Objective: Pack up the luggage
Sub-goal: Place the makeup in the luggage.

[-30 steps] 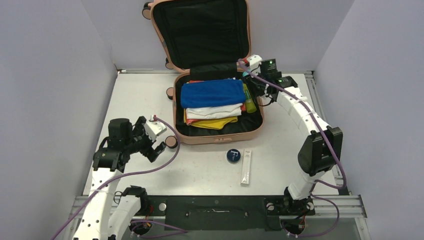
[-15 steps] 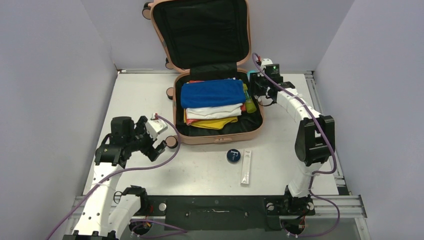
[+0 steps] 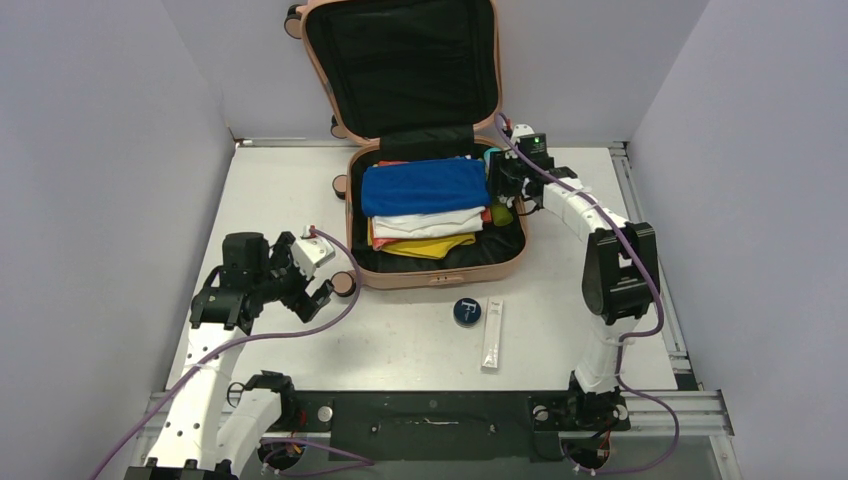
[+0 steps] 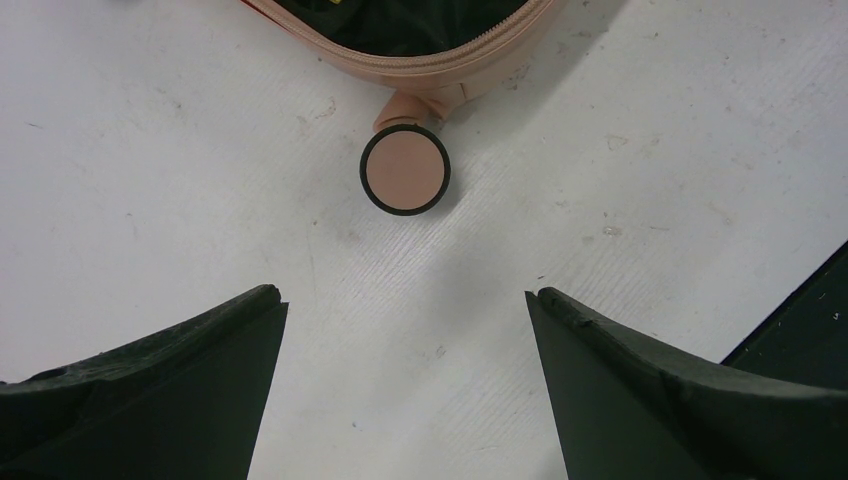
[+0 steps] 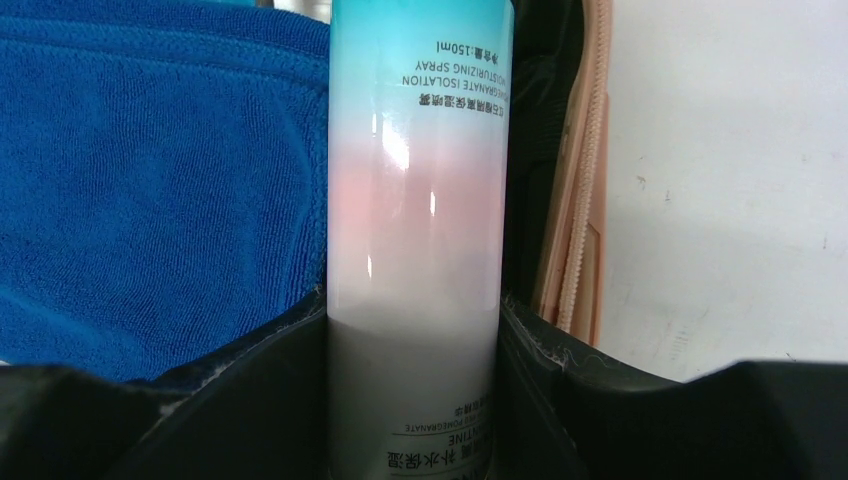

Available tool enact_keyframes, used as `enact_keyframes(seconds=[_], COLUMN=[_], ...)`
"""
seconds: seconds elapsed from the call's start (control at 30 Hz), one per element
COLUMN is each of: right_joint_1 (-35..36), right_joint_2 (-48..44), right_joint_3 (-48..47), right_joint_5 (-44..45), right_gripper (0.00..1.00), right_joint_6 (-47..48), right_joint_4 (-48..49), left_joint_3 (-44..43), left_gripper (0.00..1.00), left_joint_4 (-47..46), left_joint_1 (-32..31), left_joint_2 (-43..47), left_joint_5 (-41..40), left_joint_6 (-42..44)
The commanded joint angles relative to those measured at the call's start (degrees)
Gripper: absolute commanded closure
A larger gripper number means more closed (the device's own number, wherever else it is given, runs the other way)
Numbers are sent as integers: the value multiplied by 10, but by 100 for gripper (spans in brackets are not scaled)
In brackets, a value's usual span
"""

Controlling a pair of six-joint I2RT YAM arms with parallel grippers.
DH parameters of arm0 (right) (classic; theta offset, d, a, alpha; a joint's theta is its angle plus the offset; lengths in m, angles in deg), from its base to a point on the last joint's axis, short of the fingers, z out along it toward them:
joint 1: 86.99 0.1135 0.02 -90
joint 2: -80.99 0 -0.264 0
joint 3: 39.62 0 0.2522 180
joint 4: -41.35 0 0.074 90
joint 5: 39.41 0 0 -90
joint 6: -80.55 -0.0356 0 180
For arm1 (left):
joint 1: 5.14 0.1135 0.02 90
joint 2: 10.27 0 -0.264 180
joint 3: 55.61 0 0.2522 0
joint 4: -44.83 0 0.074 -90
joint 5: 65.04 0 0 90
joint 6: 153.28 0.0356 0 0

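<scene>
The teal-to-pink spray can [image 5: 415,220] lies lengthwise over the towel-luggage gap, inside the luggage's edge, so my right gripper should release it.
The peach-pink luggage [image 3: 436,272] lies open at the back of the table, its lid up against the wall. Inside is a stack of folded clothes with a blue towel [image 3: 424,186] on top, also in the right wrist view [image 5: 150,190]. My right gripper [image 3: 497,172] is shut on a teal-to-pink spray can [image 5: 415,220] and holds it over the luggage's right inner edge, beside the towel. A yellow-green bottle [image 3: 499,212] lies along that edge. My left gripper [image 3: 318,297] is open and empty above the table, just short of a luggage wheel [image 4: 404,170].
A round dark blue tin [image 3: 467,311] and a white tube [image 3: 492,335] lie on the table in front of the luggage. Grey walls close in the left, back and right. A black rail [image 3: 430,411] runs along the near edge.
My right gripper has moved left and down with the spray can, from beside the luggage's right rim to over its inside edge. The left arm has barely moved.
</scene>
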Motion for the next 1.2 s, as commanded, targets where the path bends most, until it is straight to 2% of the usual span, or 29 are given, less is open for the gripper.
enact_keyframes(seconds=[0.0, 0.1, 0.23, 0.47, 0.63, 0.8, 0.97, 1.07, 1.17], right_joint_1=[8, 12, 12, 12, 15, 14, -3, -18, -30], right_joint_2=[-7, -5, 0, -4, -7, -13, -66, -120, -179], right_joint_3=[-6, -10, -20, -27, -36, -51, -74, -75, -55], right_joint_5=[6, 10, 10, 16, 25, 31, 47, 41, -24], right_gripper=[82, 75, 60, 49, 34, 31, 28, 22, 14], right_joint_6=[1, 5, 9, 6, 7, 16, 53, 95, 185], right_joint_4=[41, 35, 20, 5, 0, -13, -29, -42, -70], left_joint_3=[-28, -28, -31, -48, -65, -88, -143, -173, -197], left_gripper=[4, 4, 4, 4, 4, 4, 4, 4, 4], left_joint_4=[-14, -13, -10, 7, 21, 34, 57, 55, 57], left_joint_1=[4, 3, 1, -13, -27, -43, -100, -159, -218], left_joint_2=[7, 8, 10, 7, 6, 4, -31, -66, -114], left_joint_5=[14, 15, 16, 9, 0, 2, -6, -21, -29], left_joint_6=[0, 0, 1, 10, 17, 16, 25, 30, 47])
